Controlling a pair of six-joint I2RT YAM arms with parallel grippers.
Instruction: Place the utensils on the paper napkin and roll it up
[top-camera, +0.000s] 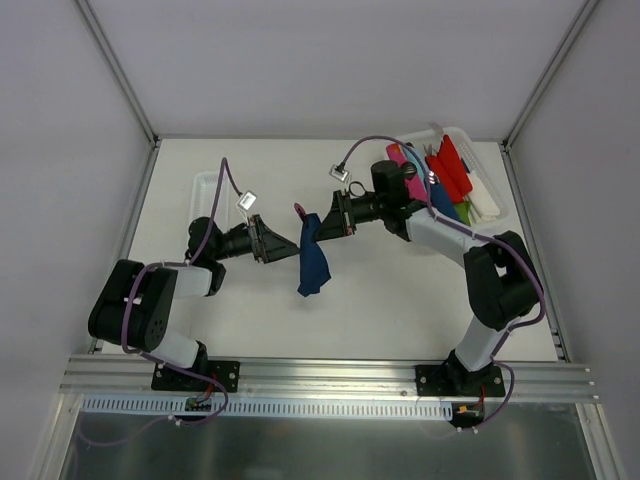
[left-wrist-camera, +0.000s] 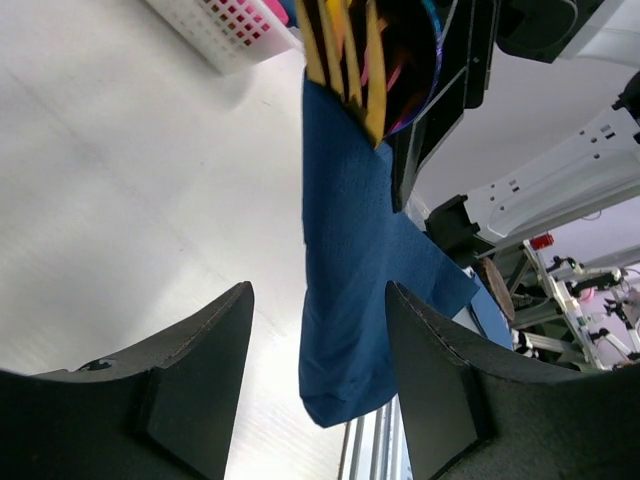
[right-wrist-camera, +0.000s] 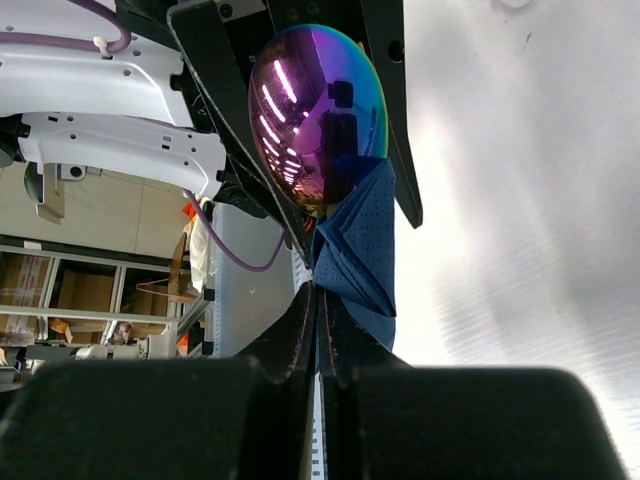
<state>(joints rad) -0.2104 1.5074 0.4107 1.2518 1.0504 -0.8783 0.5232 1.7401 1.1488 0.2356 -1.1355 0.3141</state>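
Note:
My left gripper should next take hold of the napkin below the spoon head (right-wrist-camera: 320, 130), so that the loose flap stays free for my right gripper to roll.
The dark blue paper napkin (top-camera: 313, 258) hangs crumpled above the table, and my right gripper (top-camera: 322, 225) is shut on its upper part. In the right wrist view the fingertips (right-wrist-camera: 318, 290) pinch the folded napkin (right-wrist-camera: 355, 255), and a shiny rainbow-tinted spoon head (right-wrist-camera: 320, 130) of the utensils stands out beyond it. A reddish utensil tip (top-camera: 299, 210) pokes out above the napkin. My left gripper (top-camera: 288, 245) faces the napkin from the left, open. In its wrist view the napkin (left-wrist-camera: 350, 290) hangs between its fingers (left-wrist-camera: 215, 370), with golden fork tines (left-wrist-camera: 350, 50) above.
A white basket (top-camera: 495, 205) with pink, red, blue and white plastic items stands at the back right, behind the right arm; its grid wall (left-wrist-camera: 225, 25) shows in the left wrist view. A pale tray (top-camera: 207, 188) lies at the back left. An aluminium rail (top-camera: 330, 375) runs along the near edge.

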